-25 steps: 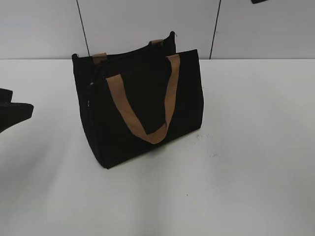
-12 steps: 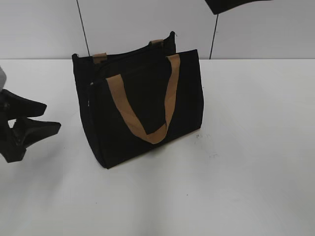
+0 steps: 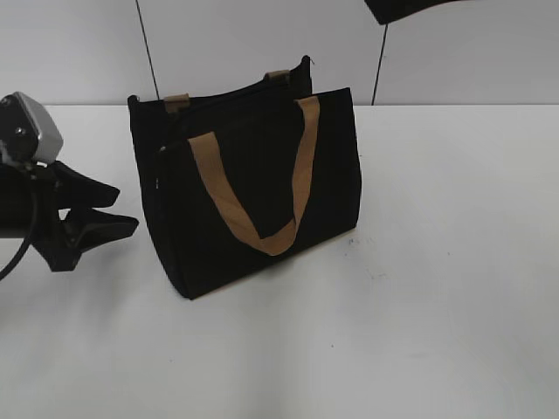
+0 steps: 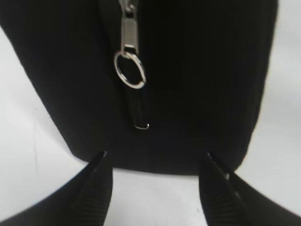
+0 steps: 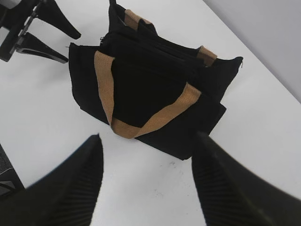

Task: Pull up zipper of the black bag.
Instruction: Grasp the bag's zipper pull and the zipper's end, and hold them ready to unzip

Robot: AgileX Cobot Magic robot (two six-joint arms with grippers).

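Note:
The left gripper grabs the black fabric tab at the zipper's end [image 4: 139,114] next, to steady the zipper [image 4: 129,28] for pulling up.
The black bag [image 3: 253,183] stands upright on the white table, with a tan handle hanging down its front; it also shows in the right wrist view [image 5: 150,89]. The zipper's silvery slider with a ring and black pull [image 4: 130,70] hangs on the bag's left end, seen close in the left wrist view. My left gripper [image 3: 118,209] is open and empty, just left of that end, not touching it; its fingertips [image 4: 155,162] frame the bag's bottom edge. My right gripper [image 5: 146,146] is open and empty, high above the bag; only a bit of it shows at the exterior view's top [image 3: 406,9].
The white table [image 3: 419,305] stretches to the front and right of the bag. A grey panelled wall [image 3: 454,52] stands behind it. The left arm's camera housing [image 3: 31,127] sits at the left edge.
My left gripper has come in from the left edge toward the bag's left end. The right arm entered at the top and then held still. The bag has not moved.

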